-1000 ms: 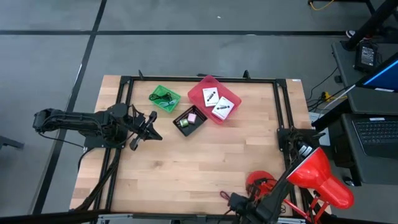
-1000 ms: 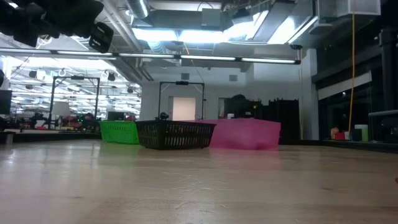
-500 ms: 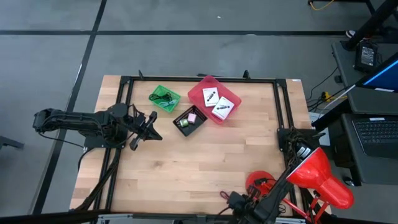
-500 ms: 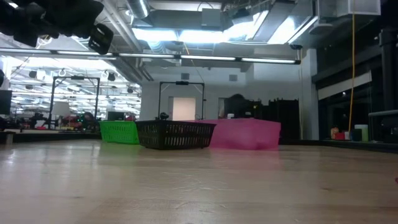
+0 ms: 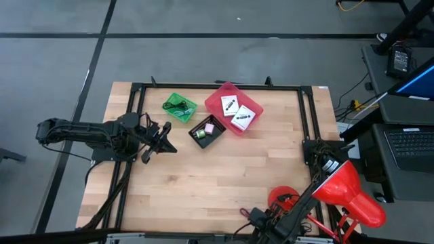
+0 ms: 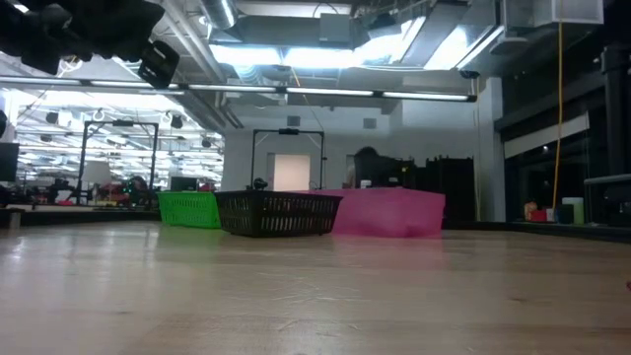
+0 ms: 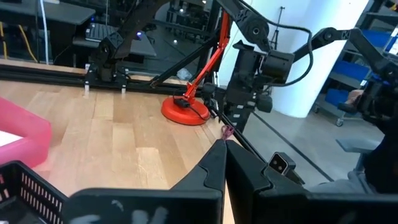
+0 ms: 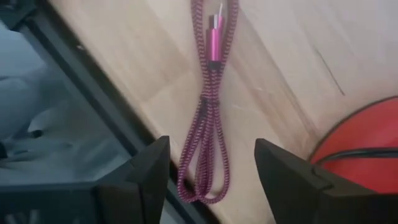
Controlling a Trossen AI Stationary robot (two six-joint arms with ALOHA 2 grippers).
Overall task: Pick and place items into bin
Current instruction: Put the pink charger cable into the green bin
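Note:
I should grab the maroon cord's bundled parts beside the tie (image 8: 206,119) with my right gripper to put the cord in a bin. That leaves the cord's plug (image 8: 214,42) free.
A maroon braided cord (image 8: 210,124), coiled in a long loop, lies flat on the wood by the table's near edge (image 5: 243,212). My right gripper (image 8: 211,180) points down over it, open, one finger on either side of the loop and apart from it. In the high view it stands at the near edge (image 5: 253,218). Two white cards (image 5: 230,104) (image 5: 243,117) lie in the pink bin (image 5: 218,102). A pink cube (image 5: 209,127) sits in the black bin (image 5: 201,141). My left gripper (image 5: 165,140) waits level at the table's left, shut (image 7: 224,163).
A green bin (image 5: 190,114) holds a dark cord. The red desk lamp's round base (image 8: 367,143) stands close beside the maroon cord, its shade (image 5: 349,193) over the near right corner. A black frame rail (image 8: 93,99) runs along the table edge by the cord.
My right gripper has come down a little toward the maroon cord at the near edge. The cord and the bins lie as before.

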